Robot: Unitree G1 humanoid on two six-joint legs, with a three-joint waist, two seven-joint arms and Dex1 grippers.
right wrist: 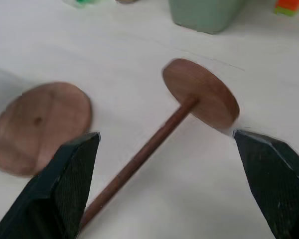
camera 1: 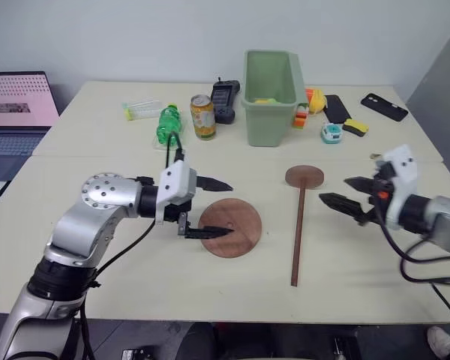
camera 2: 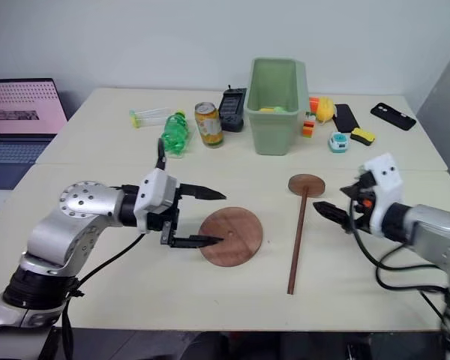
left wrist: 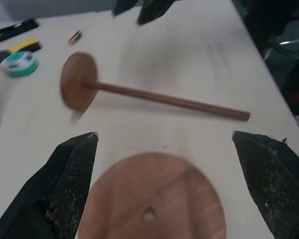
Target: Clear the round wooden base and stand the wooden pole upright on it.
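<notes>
The long pole has a broad disc point(camera 1: 305, 176) at one end, so my right gripper will next take hold of the pole's body close to the disc point(camera 1: 301, 204).
The round wooden base point(camera 1: 236, 225) lies flat on the table near the middle, its small centre hole showing and nothing on it. To its right the wooden pole point(camera 1: 298, 232) lies flat, with its disc end point(camera 1: 304, 177) toward the far side. My left gripper point(camera 1: 231, 208) is open and points right, level over the base's left edge, one finger point(camera 1: 210, 232) low over the disc. The right gripper point(camera 1: 334, 189) is also open, hovering just right of the pole's disc end and pointing left. Both wrist views show the base point(left wrist: 152, 199) and the pole point(right wrist: 154, 144), with the base between wide-spread fingers in the left view and the pole between them in the right.
A green bin point(camera 1: 271, 75) stands at the back centre. Beside it are a can point(camera 1: 203, 116), a green bottle point(camera 1: 167, 124) and a black handset point(camera 1: 225, 97). Small toys and a phone point(camera 1: 385, 106) lie at the back right. A laptop point(camera 1: 15, 105) sits far left.
</notes>
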